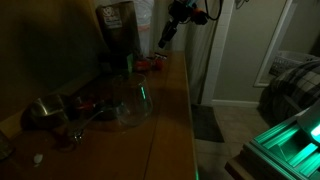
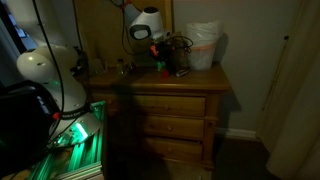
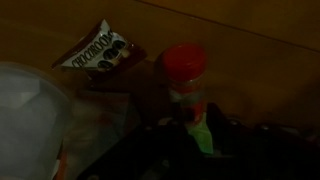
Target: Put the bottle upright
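I will next bring my gripper over the red end of the bottle [image 3: 186, 78], not across its body. The bottle should be left standing upright on the table with its red cap on top.
The small reddish-orange bottle [image 3: 186, 78] shows in the wrist view on the wooden dresser top, its red end away from me and its paler end towards my jaws. In an exterior view it is a small red shape [image 1: 148, 65] near the back of the dresser, and I cannot tell whether it lies or stands. My gripper [image 1: 164, 42] hangs a little above and beside it, apart from it. In the wrist view the dark fingers [image 3: 198, 150] sit either side of the bottle's near end and look open. The gripper also shows in the other exterior view [image 2: 153, 52].
A tall dark paper bag [image 1: 118, 32] stands behind the bottle. A large clear glass jar [image 1: 130, 100] and a metal bowl [image 1: 45, 110] sit nearer the front. A snack packet [image 3: 100, 48] lies beside the bottle. A white bag [image 2: 203, 45] stands on the dresser [image 2: 170, 82].
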`<state>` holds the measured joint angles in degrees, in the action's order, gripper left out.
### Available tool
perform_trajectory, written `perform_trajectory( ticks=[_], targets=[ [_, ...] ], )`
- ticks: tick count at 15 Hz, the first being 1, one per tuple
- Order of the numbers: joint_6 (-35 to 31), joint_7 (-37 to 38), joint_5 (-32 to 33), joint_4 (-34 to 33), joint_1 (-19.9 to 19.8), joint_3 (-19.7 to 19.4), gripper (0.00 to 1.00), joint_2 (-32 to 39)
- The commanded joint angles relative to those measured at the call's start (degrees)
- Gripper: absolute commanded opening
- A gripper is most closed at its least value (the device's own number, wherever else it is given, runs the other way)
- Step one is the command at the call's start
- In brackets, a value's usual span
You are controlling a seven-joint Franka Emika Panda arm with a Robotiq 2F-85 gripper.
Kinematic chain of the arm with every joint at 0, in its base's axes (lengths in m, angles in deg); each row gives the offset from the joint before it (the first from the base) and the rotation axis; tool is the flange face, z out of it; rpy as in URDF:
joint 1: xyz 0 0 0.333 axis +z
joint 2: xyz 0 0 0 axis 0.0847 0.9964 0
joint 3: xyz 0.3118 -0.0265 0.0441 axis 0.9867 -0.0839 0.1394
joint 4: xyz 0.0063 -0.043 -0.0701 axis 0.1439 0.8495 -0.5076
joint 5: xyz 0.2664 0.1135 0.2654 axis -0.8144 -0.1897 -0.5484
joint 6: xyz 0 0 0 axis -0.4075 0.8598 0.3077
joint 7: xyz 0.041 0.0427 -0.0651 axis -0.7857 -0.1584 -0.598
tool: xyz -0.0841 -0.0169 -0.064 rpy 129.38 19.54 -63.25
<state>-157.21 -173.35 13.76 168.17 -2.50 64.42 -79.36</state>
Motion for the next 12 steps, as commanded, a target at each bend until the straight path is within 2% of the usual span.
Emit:
perform_trajectory(
  ticks=[1,4,7,12],
  targets=[
    [2.2,-2.0,4.1,-0.2,6.7,-8.4,0.63,1.5],
    [2.5,-3.1,5.7,-1.2,10.2,-13.1,0.84,3.8],
    [1.2,-4.9,4.6,-2.9,11.5,-15.0,1.0,6.6],
    [2.9,-8.0,2.2,-6.4,10.9,-14.1,1.0,10.6]
  ],
)
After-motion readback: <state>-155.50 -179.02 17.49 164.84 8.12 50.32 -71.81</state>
